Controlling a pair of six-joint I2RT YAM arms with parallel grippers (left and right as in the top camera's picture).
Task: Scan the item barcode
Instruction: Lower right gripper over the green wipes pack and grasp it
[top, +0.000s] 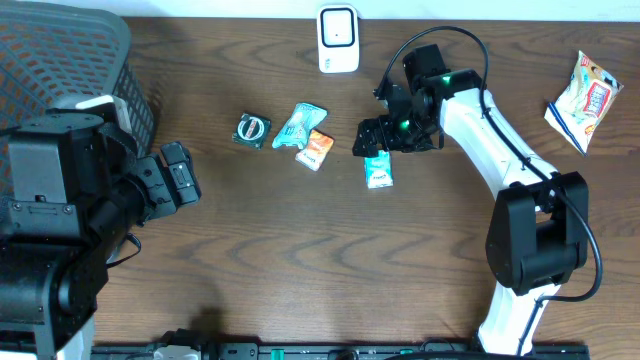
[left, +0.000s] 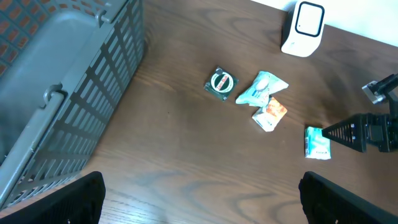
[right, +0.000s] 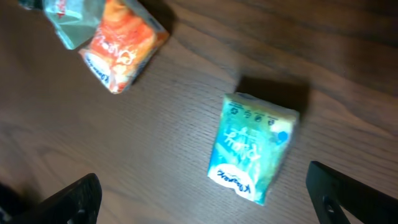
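The small teal packet (top: 379, 171) (right: 249, 150) needs to be scanned, so my right gripper should reach it and grab it by its long side edges. Its end with the printed icons then stays uncovered for the barcode scan.
A small teal packet (top: 378, 172) (right: 252, 146) lies flat on the wooden table, just below my right gripper (top: 385, 138) (right: 205, 199). That gripper hovers over it, open and empty, its fingers (right: 78, 198) wide to either side. The white barcode scanner (top: 338, 38) (left: 303, 28) stands at the table's far edge. My left gripper (top: 183, 185) (left: 199, 202) is open and empty beside the basket, far from the items. An orange packet (top: 315, 149) (right: 121, 46), a pale teal packet (top: 299, 124) (left: 261, 88) and a square dark green item (top: 252, 130) (left: 221, 83) lie left of the teal packet.
A grey mesh basket (top: 70, 50) (left: 68, 93) fills the far left corner. A white and red snack bag (top: 583, 100) lies at the far right. The right arm (top: 490, 130) reaches across from its base at the front right.
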